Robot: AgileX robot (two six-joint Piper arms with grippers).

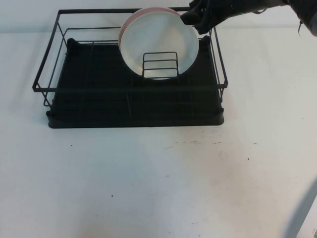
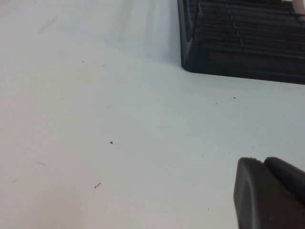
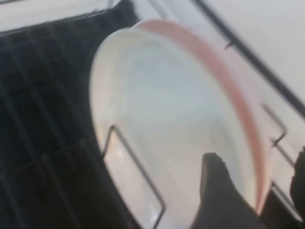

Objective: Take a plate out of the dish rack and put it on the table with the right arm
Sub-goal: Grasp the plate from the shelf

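My right gripper should next grab the white plate by its exposed upper rim [image 1: 191, 29], because the wire holder [image 1: 160, 64] and the bottom of the dish rack crowd the plate's lower part.
The white plate [image 1: 158, 42] stands on edge in the black dish rack [image 1: 44, 74], leaning behind the small wire holder [image 1: 160, 64]. A pale pink plate [image 1: 148, 10] stands right behind it. My right gripper [image 1: 195, 20] is at the plates' upper right rim. In the right wrist view it [image 3: 256, 160] is open, with one finger [image 3: 219, 191] in front of the white plate [image 3: 167, 109] and the other beyond the pink plate [image 3: 228, 86]; both rims lie between the jaws. My left gripper [image 2: 259, 162] is shut and empty, low over the table [image 2: 119, 119], out of the high view.
The rack's black tray base [image 1: 99, 99] has room left of the plates. White table [image 1: 148, 188] spreads in front of the rack. The rack's corner [image 2: 238, 47] shows in the left wrist view. A grey blurred edge [image 1: 303, 213] is at the near right.
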